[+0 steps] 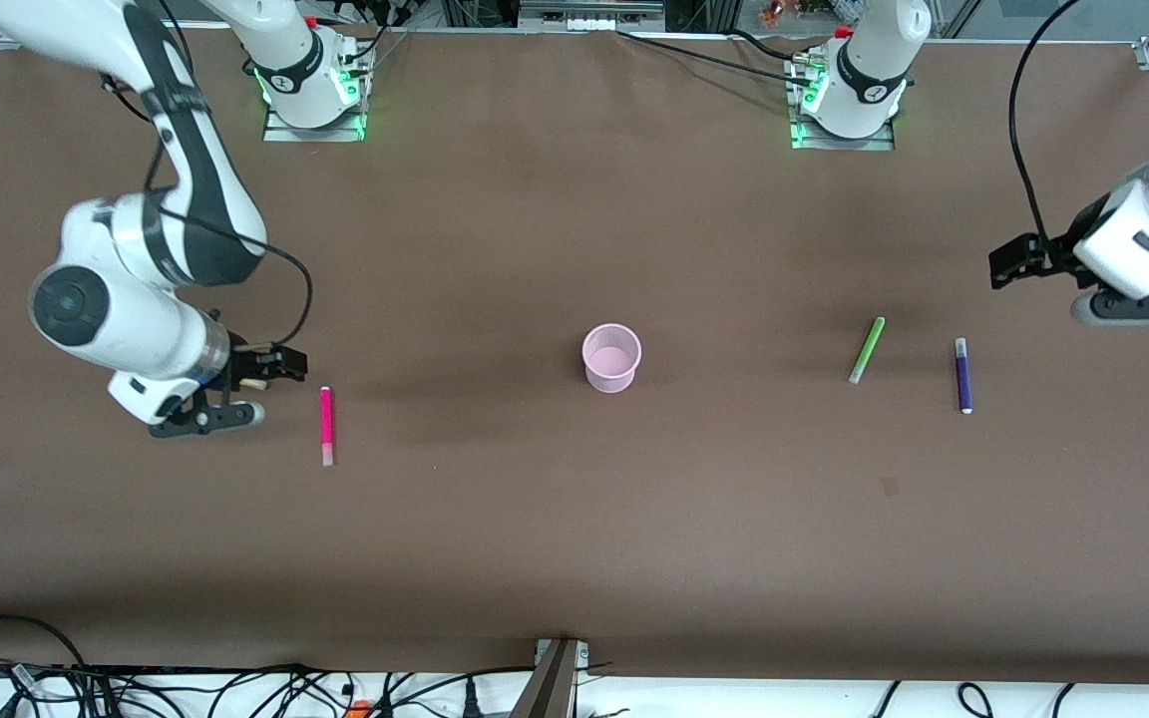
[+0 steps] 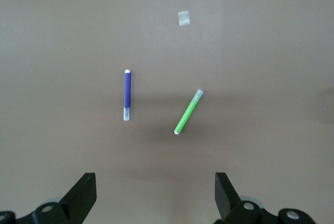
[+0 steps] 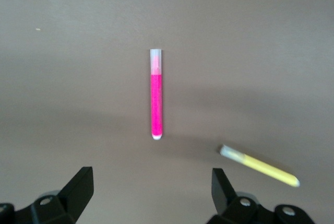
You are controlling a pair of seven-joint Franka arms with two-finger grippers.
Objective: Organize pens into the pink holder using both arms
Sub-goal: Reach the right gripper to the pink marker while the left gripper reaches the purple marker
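Note:
The right gripper takes hold of the magenta pen by its white-tipped body end next, to stand it in the pink holder [image 1: 611,357].
The pink holder [image 1: 611,357] stands upright at the table's middle. A magenta pen [image 1: 327,426] lies toward the right arm's end and also shows in the right wrist view [image 3: 156,98], with a yellow pen [image 3: 259,166] beside it. The yellow pen is hidden under the arm in the front view. My right gripper [image 1: 203,417] [image 3: 151,182] hovers open and empty beside the magenta pen. A light green pen [image 1: 867,350] [image 2: 188,112] and a dark purple pen [image 1: 963,375] [image 2: 127,93] lie toward the left arm's end. My left gripper [image 1: 1133,307] [image 2: 155,185] is open and empty, up beside the purple pen.
The brown table top [image 1: 574,548] carries a small pale mark [image 1: 889,486] [image 2: 183,18] nearer the front camera than the green pen. Cables [image 1: 235,688] run along the table's near edge. The arm bases [image 1: 310,85] stand along the table's edge by the robots.

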